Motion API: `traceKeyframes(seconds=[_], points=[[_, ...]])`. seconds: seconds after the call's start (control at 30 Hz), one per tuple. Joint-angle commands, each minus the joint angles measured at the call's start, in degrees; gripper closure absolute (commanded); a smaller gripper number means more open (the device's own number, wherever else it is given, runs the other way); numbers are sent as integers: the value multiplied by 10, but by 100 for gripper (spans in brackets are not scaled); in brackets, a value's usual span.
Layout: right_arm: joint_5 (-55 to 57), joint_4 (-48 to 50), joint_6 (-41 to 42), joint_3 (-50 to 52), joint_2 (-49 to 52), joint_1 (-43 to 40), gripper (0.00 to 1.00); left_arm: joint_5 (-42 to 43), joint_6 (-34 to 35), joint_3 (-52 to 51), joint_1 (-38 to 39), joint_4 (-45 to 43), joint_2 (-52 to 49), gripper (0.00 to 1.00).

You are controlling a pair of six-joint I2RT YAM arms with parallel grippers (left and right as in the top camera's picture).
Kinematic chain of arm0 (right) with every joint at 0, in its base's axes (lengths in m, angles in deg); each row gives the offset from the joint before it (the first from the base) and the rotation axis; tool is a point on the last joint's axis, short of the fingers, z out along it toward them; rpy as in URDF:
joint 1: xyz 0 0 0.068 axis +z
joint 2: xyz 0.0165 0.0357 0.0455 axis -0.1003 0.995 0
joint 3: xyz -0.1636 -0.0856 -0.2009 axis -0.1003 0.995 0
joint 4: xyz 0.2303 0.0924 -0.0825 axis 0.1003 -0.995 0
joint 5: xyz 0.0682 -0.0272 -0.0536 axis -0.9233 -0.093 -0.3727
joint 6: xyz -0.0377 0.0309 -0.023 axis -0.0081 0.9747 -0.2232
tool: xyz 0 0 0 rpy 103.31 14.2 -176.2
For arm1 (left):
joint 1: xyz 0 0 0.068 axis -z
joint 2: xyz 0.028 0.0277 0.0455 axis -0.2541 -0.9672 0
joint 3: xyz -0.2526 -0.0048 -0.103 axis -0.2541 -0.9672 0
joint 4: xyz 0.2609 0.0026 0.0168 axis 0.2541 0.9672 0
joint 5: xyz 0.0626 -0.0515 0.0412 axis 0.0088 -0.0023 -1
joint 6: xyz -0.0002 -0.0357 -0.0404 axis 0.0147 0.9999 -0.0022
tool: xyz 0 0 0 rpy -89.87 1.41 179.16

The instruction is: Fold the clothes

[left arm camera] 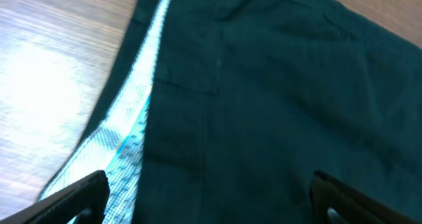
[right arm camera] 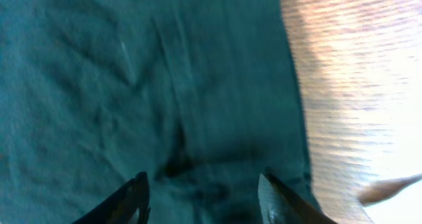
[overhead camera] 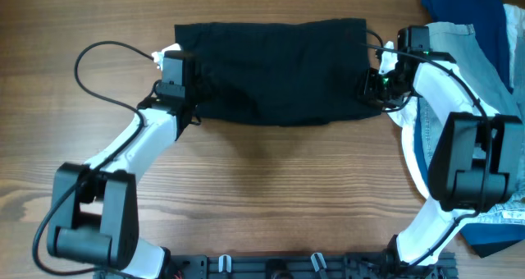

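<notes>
The end of the shorts needs to be folded over. For that, my left gripper should next grab the black shorts (overhead camera: 275,70) by the end edge with the pale checked inner piece of cloth.
The black shorts (overhead camera: 275,70) lie flat across the far middle of the table, folded into a wide rectangle. My left gripper (overhead camera: 195,98) is open over the shorts' left end; in the left wrist view the dark fabric (left arm camera: 277,99) lies between the spread fingers (left arm camera: 208,201), with a pale checked inner band (left arm camera: 128,138) showing along the edge. My right gripper (overhead camera: 369,86) is open over the shorts' right end; in the right wrist view its fingers (right arm camera: 204,197) straddle wrinkled fabric (right arm camera: 151,85) near the edge.
A pale blue denim garment (overhead camera: 455,74) and a dark blue cloth (overhead camera: 463,4) lie at the far right, under and behind my right arm. Bare wooden table (overhead camera: 271,189) stretches in front of the shorts.
</notes>
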Motion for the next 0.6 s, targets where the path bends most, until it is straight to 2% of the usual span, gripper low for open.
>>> traceKeyframes(seconds=[0.0, 0.33, 0.57], points=[[-46, 43, -1, -8, -14, 2, 50, 23, -20, 35, -2, 2, -30, 3], [-17, 145, -13, -8, -10, 12, 51, 36, -32, 107, -5, 16, -36, 3], [11, 179, -8, -8, 52, 28, 53, 142, -12, 107, -36, 20, -52, 4]])
